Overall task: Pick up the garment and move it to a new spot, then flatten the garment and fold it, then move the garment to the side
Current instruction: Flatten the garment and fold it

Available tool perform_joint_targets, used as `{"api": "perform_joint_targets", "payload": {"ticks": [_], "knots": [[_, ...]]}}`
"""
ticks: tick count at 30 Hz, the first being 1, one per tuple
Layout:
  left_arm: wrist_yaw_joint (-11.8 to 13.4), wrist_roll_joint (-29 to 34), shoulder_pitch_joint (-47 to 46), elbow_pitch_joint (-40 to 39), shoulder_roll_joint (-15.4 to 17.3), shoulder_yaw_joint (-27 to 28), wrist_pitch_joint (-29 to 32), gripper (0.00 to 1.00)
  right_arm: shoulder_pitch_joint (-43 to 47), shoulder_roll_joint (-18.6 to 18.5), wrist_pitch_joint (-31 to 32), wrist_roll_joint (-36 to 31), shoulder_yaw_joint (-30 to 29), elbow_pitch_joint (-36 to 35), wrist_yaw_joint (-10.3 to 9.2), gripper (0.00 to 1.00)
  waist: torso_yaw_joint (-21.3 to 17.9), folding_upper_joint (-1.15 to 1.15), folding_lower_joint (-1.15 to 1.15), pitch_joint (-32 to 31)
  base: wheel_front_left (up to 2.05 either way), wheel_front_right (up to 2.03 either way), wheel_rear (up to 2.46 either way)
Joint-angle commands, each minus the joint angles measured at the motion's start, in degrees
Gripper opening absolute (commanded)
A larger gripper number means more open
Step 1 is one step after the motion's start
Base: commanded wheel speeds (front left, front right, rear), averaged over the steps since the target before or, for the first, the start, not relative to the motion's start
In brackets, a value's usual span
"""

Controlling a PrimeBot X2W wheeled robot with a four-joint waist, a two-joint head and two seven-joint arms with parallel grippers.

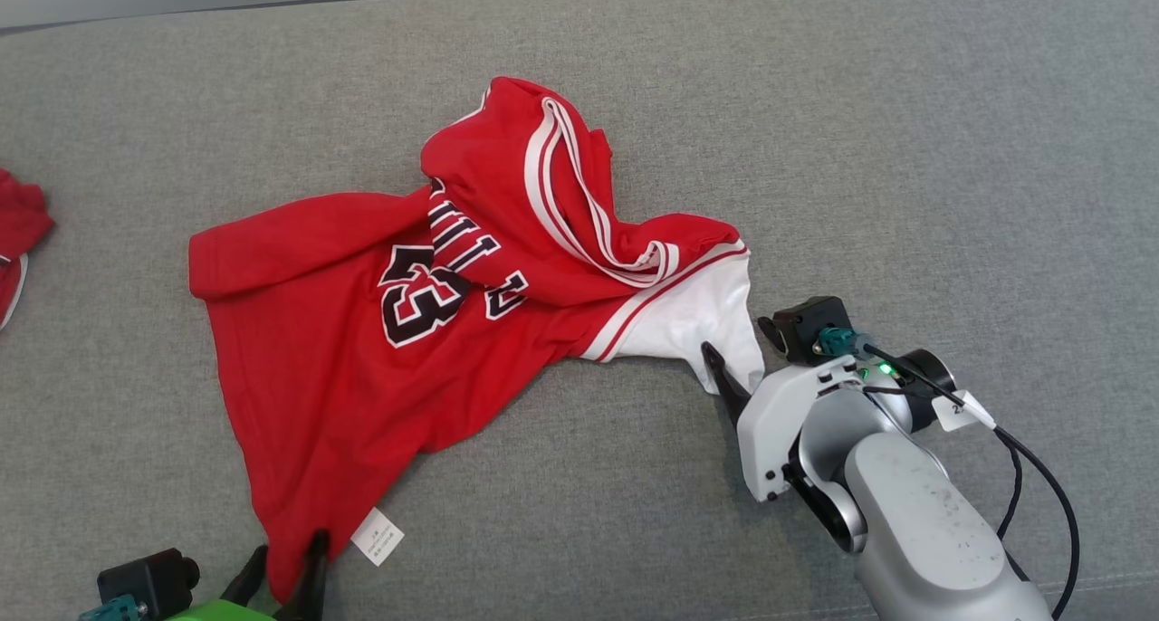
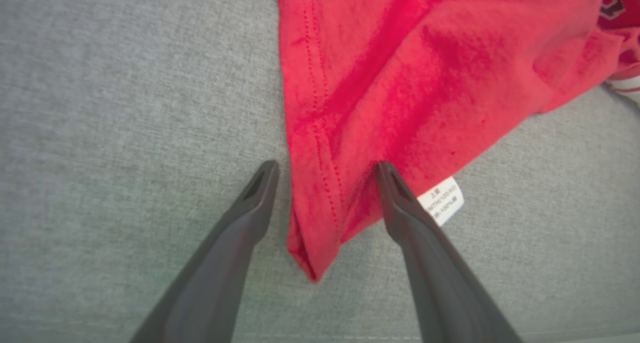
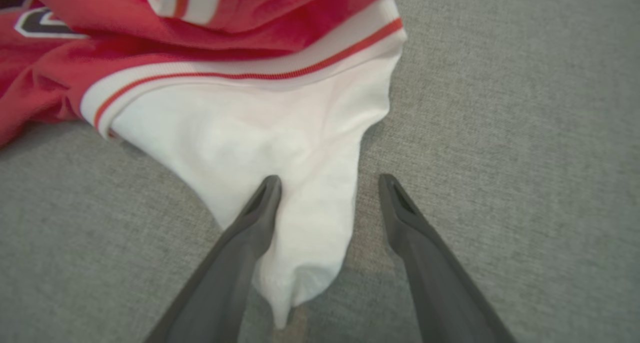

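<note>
The jersey's hem corner narrows to a loose fold, though the jersey lies crumpled and slack (image 1: pixel 435 284). The robot's left gripper should next pinch the jersey by that red hem corner (image 1: pixel 288 561).
The garment (image 1: pixel 362 331) is a red jersey with a black-and-white number and a white sleeve (image 1: pixel 697 318). It lies crumpled on the grey cushioned surface (image 1: pixel 905 150), its upper part folded over itself. My left gripper (image 1: pixel 288 558) is at the bottom edge, open, with the fingers either side of the hem corner (image 2: pixel 310 223). In the left wrist view the left gripper (image 2: pixel 325 170) has that red corner lying loose between its fingers. My right gripper (image 1: pixel 735 367) is open at the sleeve tip. The right wrist view shows the right gripper (image 3: pixel 330 182) straddling the white sleeve's point (image 3: pixel 300 243).
A white care label (image 1: pixel 378 536) sticks out beside the hem corner. Another red cloth (image 1: pixel 18 232) lies at the far left edge. The surface's back edge runs along the top of the head view. A black cable (image 1: pixel 1041 476) loops off my right wrist.
</note>
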Motion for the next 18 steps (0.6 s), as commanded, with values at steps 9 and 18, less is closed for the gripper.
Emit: {"api": "perform_joint_targets", "payload": {"ticks": [9,18], "knots": [[-1.4,-1.4,-1.1,4.8,0.1,-3.1,0.7,0.15,0.6,-0.1,0.9,2.6,2.3,2.3,-0.04,0.00,0.4,0.00,0.00,0.2,0.00,0.00,0.00],[-2.0,-6.2,-0.3,2.7,0.9,-3.0,-1.3,0.00,2.9,-0.1,-2.9,18.2,-4.9,-6.0,-0.06,0.00,0.1,0.00,0.00,-2.0,0.00,0.00,0.00]]}}
